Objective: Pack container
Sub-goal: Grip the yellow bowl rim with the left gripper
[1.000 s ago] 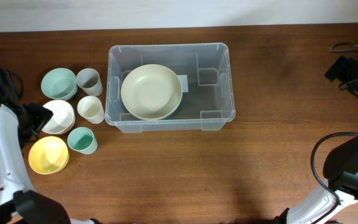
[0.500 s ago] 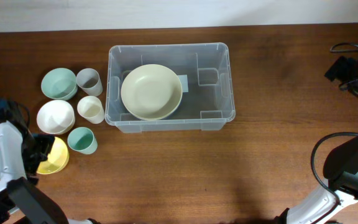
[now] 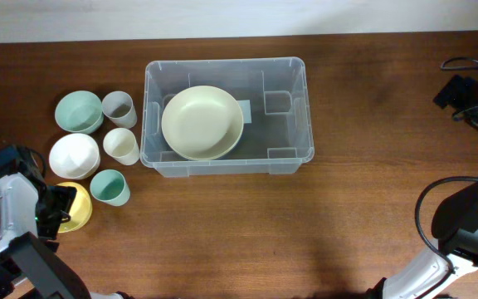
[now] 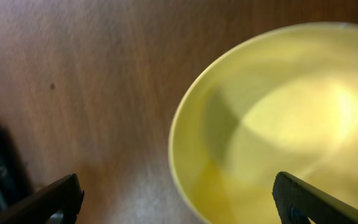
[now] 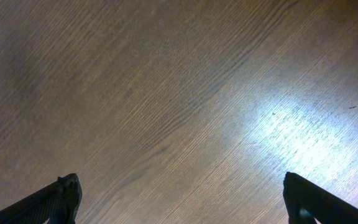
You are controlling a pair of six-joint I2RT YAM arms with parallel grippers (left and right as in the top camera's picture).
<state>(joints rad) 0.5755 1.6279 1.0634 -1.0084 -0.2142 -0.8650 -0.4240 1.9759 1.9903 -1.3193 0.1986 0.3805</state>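
The yellow bowl's rim (image 4: 175, 171) lies below my left gripper's fingers, so it is too early to close on the rim. My left gripper lowers first, then closes.
The container (image 3: 224, 63), a large clear plastic bin, stands at the table's middle back with a cream bowl (image 3: 202, 123) inside it. A yellow bowl (image 3: 79, 213) sits at the front left, partly hidden under my left arm. My left gripper (image 3: 56, 204) is open right above it. In the left wrist view the left gripper (image 4: 176, 200) straddles the left rim of the yellow bowl (image 4: 278, 124), one finger over the table and one over the bowl's inside. My right gripper (image 3: 459, 91) is far right, open and empty over bare wood (image 5: 179, 196).
Left of the container stand a mint bowl (image 3: 78, 111), a white bowl (image 3: 74, 155), a grey cup (image 3: 119, 108), a cream cup (image 3: 122, 145) and a teal cup (image 3: 109, 188), close together. The right arm's cables lie at the right edge.
My left gripper has moved from beside the white bowl toward the table's front, onto the yellow bowl, and settled lower over it. The right arm has not moved.
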